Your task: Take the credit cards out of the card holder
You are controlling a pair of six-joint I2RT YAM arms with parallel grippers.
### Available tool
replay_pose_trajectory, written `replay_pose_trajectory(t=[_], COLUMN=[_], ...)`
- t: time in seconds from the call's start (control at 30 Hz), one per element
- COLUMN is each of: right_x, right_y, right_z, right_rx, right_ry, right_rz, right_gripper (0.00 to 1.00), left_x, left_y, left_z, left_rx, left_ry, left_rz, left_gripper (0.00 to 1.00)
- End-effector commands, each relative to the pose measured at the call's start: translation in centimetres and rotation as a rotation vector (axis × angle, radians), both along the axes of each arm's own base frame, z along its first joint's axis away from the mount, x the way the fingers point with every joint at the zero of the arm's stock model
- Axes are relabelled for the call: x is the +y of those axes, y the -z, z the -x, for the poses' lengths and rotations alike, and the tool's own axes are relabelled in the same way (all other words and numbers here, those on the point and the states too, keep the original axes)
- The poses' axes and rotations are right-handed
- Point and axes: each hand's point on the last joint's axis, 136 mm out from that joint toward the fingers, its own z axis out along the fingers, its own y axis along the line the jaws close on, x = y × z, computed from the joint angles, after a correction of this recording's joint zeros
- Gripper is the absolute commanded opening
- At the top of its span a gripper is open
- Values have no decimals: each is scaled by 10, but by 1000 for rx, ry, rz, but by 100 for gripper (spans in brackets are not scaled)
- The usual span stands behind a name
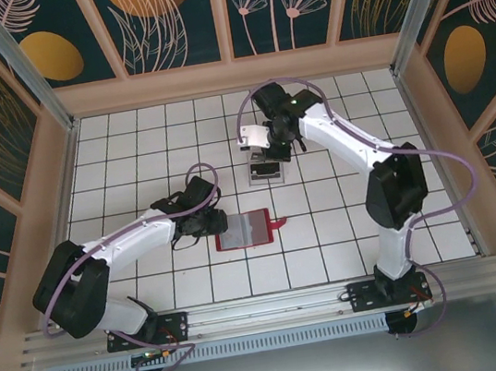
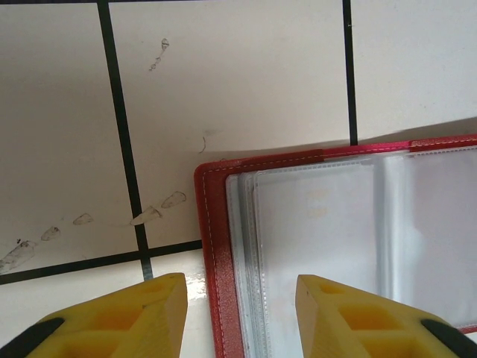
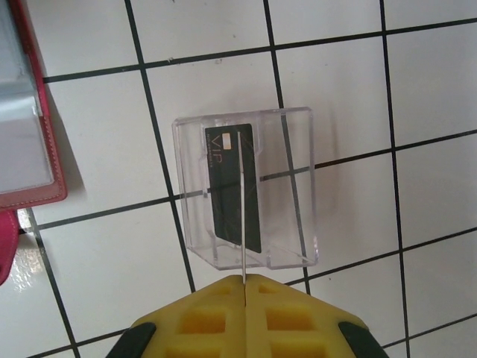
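Note:
The robot's right gripper should stay closed on the thin pale-edged credit card (image 3: 241,216) and lower it about 8 cm into the clear box before letting go, because from this high above the box the card could land askew.
The card holder (image 1: 243,230) lies open on the tiles, red with clear sleeves over a grey inside (image 2: 335,246), its snap tab (image 1: 279,225) pointing right. My left gripper (image 1: 207,221) is open at its left edge; the yellow fingers (image 2: 160,298) straddle the red border and grip nothing. My right gripper (image 3: 244,280) is shut on a thin pale credit card (image 3: 241,216), seen edge-on, held over a clear plastic box (image 3: 298,186). A dark credit card (image 3: 227,186) marked VIP stands inside that box. I cannot tell whether any cards are in the holder's sleeves.
The clear box (image 1: 265,171) stands about one tile behind the card holder, under my right gripper (image 1: 266,153). White tiled floor with dark grout runs all round, bounded by wooden walls (image 1: 232,76). Smudges mark the tiles (image 2: 82,220) left of the holder.

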Motion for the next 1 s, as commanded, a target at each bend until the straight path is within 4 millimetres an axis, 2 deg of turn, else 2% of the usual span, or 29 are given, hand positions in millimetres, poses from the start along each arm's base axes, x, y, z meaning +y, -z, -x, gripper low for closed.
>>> replay_pose_trajectory(t=[0.0,0.17,0.33,0.73,0.97], right_x=[0,6,9,9,7], right_y=[9,22,37,72,84], right_z=[9,-4,-8,-2,0], right_rx=[115,152,195,277,305], right_ry=[-60,-53,-52,-50,-42], right_rz=[21,34,50,80,98], right_gripper=[0,0,0,0,0], left_x=[7,9,10,8,7], left_y=[-2,-1,0,3,4], left_z=[2,3,5,3,1], left_rx=[-5,0,4,13,21], left_ry=[-29,-29,-28,-22,-18], left_rz=[-11,-18,-22,-32,-41], left_gripper=[43,44,44,44,44])
